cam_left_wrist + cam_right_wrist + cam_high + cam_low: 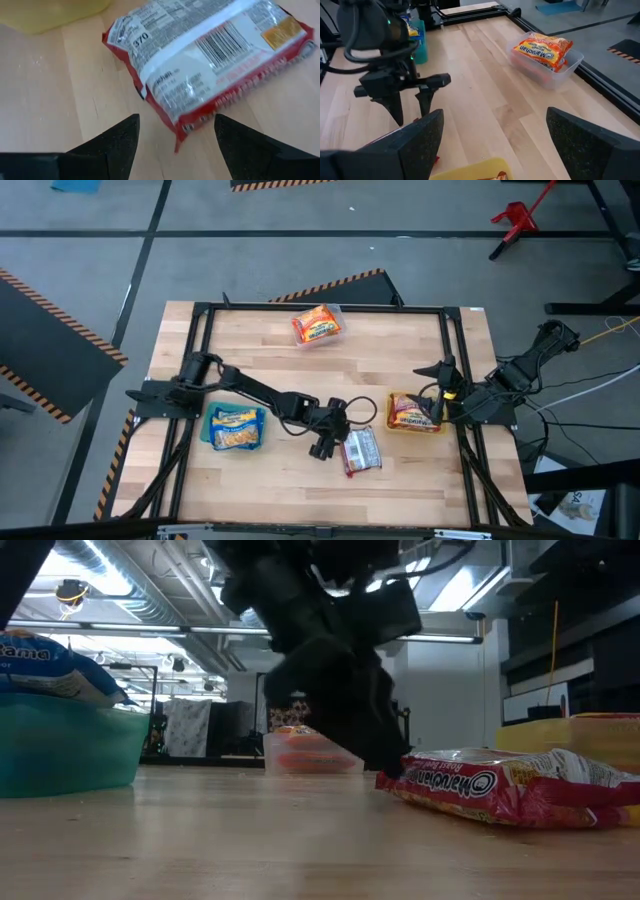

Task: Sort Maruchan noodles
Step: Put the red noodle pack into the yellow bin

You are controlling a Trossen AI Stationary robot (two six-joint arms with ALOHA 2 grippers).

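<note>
The red-and-white packet needs to be sorted into the yellow bin (pixel 55 12), so my left gripper will pick it up by its crimped corner (pixel 182 127) next.
A dark red-and-white Maruchan packet (pixel 200 60) lies flat on the wood, barcode side up, also seen in the high view (pixel 362 450) and the low view (pixel 510 785). My left gripper (pixel 177 142) is open and low over the table (pixel 325 445), its fingers standing on either side of the packet's near corner without touching it. My right gripper (pixel 492 140) is open and waits by the right edge (pixel 440 375), above the yellow bin (pixel 415 413). Blue-and-yellow packets fill the teal bin (pixel 237 427). An orange-red packet (pixel 545 50) rests in the clear bin (pixel 318 325).
The teal bin (pixel 60 750) sits at the table's left, the clear bin (pixel 565 65) at the far edge, the yellow bin (pixel 590 740) at the right with packets inside. A black frame (pixel 200 360) borders the tabletop. Bare wood (pixel 300 380) lies between the bins.
</note>
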